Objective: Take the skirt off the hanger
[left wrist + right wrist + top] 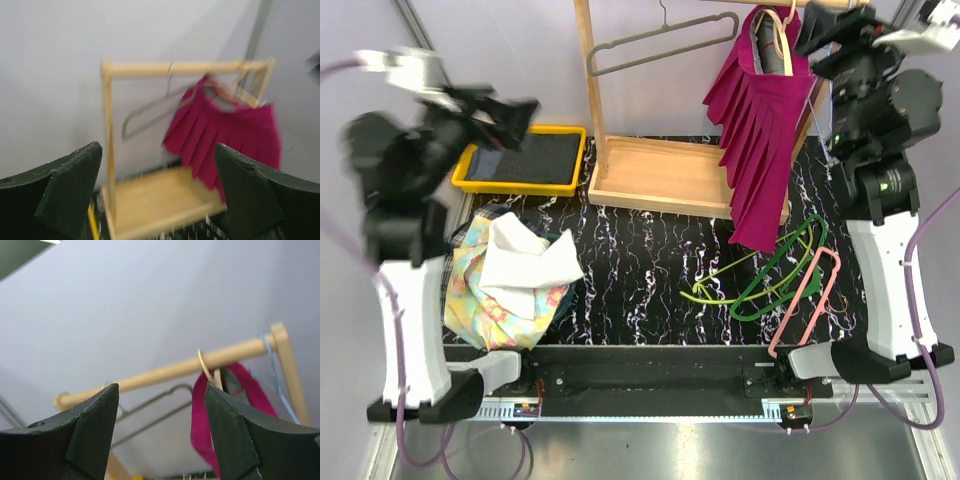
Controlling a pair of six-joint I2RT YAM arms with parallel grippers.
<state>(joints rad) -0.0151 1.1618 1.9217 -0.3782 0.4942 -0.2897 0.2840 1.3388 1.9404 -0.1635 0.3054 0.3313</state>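
The skirt's waistband will still be around the cream hanger when my right gripper reaches the hanger and grabs its near arm below the hook [217, 379].
A magenta pleated skirt [765, 140] hangs on a cream hanger [775, 40] from the wooden rail at the rack's right end. High up beside that hanger is my right gripper [813, 32], open. In the right wrist view the hanger's hook [204, 365] sits over the rail [165, 371]. There the skirt's waistband [199, 415] lies just behind the right finger, and the right gripper [160, 432] holds nothing. My left gripper [515, 112] is raised at the far left, open and empty. It faces the skirt [225, 135] from a distance in the blurred left wrist view, where the left gripper [157, 197] frames the rack.
A grey hanger [660, 45] hangs bare on the same rail. The rack's wooden base [660, 175] stands at the back middle. A yellow tray [470, 170] holds dark cloth. A pile of clothes [510, 270] lies left. Green [790, 255] and pink [805, 300] hangers lie at right.
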